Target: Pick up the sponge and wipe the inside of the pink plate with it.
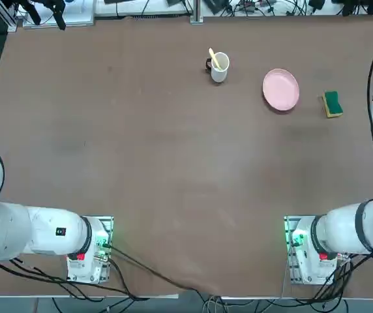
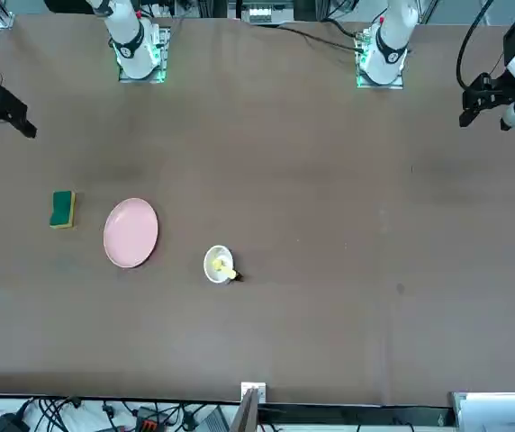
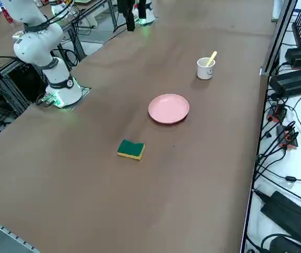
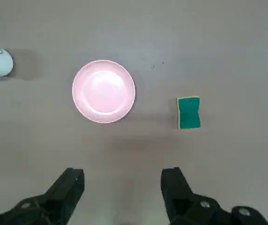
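Observation:
I will next use my right gripper to grab the sponge (image 2: 62,209) by the middle of its long sides. Then it should wipe the inside of the pink plate (image 2: 131,233).
The sponge (image 1: 332,103), green on top with a yellow layer beneath, lies flat on the brown table (image 1: 141,163) near its far right side. Just left of it sits the empty pink plate (image 1: 280,89). In the wrist view my right gripper (image 4: 123,173) hangs high above the table, open and holding nothing, its fingers (image 4: 70,185) short of the pink plate (image 4: 104,91) and the sponge (image 4: 189,112). The front view shows the right gripper (image 2: 5,119) at the table's edge, well apart from the sponge (image 2: 62,209).
A white mug (image 1: 219,67) with a yellow utensil in it stands left of the plate. Cables and dark boxes (image 3: 292,68) line the table's far edge. The right arm's base (image 1: 307,248) is bolted at the near edge.

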Robot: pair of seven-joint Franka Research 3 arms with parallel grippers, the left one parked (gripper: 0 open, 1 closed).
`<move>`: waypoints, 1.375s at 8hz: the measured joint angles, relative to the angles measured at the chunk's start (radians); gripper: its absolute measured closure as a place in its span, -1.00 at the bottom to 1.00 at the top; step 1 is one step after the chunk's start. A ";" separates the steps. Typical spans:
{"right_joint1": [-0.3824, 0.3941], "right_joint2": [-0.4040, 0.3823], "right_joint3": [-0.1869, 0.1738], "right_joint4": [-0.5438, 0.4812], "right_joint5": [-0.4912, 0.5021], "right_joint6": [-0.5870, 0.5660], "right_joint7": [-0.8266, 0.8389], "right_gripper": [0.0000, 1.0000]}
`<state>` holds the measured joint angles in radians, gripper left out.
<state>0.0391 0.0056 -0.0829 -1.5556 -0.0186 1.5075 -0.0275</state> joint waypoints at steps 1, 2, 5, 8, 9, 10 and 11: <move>-0.019 0.040 -0.005 -0.011 0.000 0.027 0.000 -1.00; -0.049 0.078 -0.008 -0.045 -0.001 0.095 -0.017 -1.00; -0.144 0.147 -0.014 -0.212 -0.003 0.331 -0.170 -1.00; -0.204 0.285 -0.015 -0.265 -0.004 0.467 -0.208 -1.00; -0.214 0.316 -0.015 -0.290 -0.004 0.527 -0.212 -1.00; -0.228 0.341 -0.015 -0.325 -0.005 0.587 -0.224 -1.00; -0.254 0.375 -0.016 -0.354 -0.005 0.644 -0.263 -1.00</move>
<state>-0.2147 0.3803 -0.0988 -1.9100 -0.0240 2.1511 -0.2904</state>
